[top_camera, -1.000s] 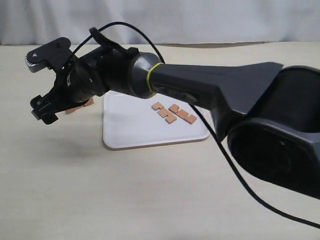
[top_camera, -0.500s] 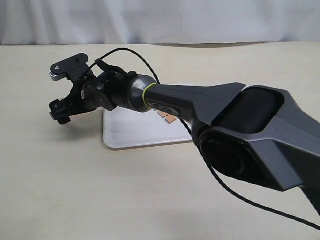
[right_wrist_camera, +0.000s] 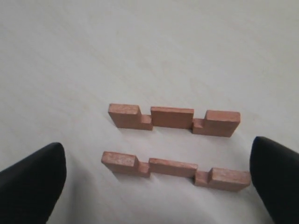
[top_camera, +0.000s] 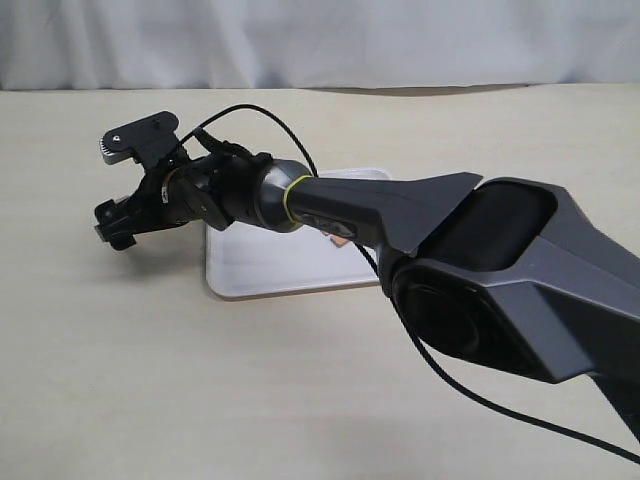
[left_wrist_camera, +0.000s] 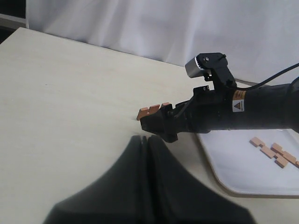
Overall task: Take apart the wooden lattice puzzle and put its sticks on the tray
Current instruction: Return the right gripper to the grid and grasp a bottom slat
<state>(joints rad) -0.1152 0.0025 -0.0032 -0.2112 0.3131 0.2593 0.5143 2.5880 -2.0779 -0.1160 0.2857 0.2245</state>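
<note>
My right gripper's fingers are at both ends of the nearer notched stick, so it is time to close, as closing now would catch the stick.
No assembled lattice puzzle shows. Two notched sticks (right_wrist_camera: pixel 174 117) (right_wrist_camera: pixel 175 170) lie side by side on the table, left of the tray (top_camera: pixel 270 265). My right gripper (right_wrist_camera: pixel 158 161) hangs open over them, one finger (right_wrist_camera: pixel 32 182) at each end of the pair. In the exterior view this gripper (top_camera: pixel 115 222) reaches across past the tray's left edge and hides those sticks. Two more sticks (left_wrist_camera: pixel 273 151) lie on the tray (left_wrist_camera: pixel 243 172). My left gripper (left_wrist_camera: pixel 148 139) is shut on nothing, well away from the right gripper (left_wrist_camera: pixel 158 127) and the sticks (left_wrist_camera: pixel 152 110), out of the exterior view.
The right arm (top_camera: pixel 400 215) stretches over the tray and covers most of it in the exterior view; a black cable (top_camera: pixel 470 390) trails from it. A white curtain (top_camera: pixel 320 40) closes off the far edge of the table.
The right arm has swung farther out and lower, bringing its open gripper down over the two sticks left of the tray. In the last half second it came down and moved left.
</note>
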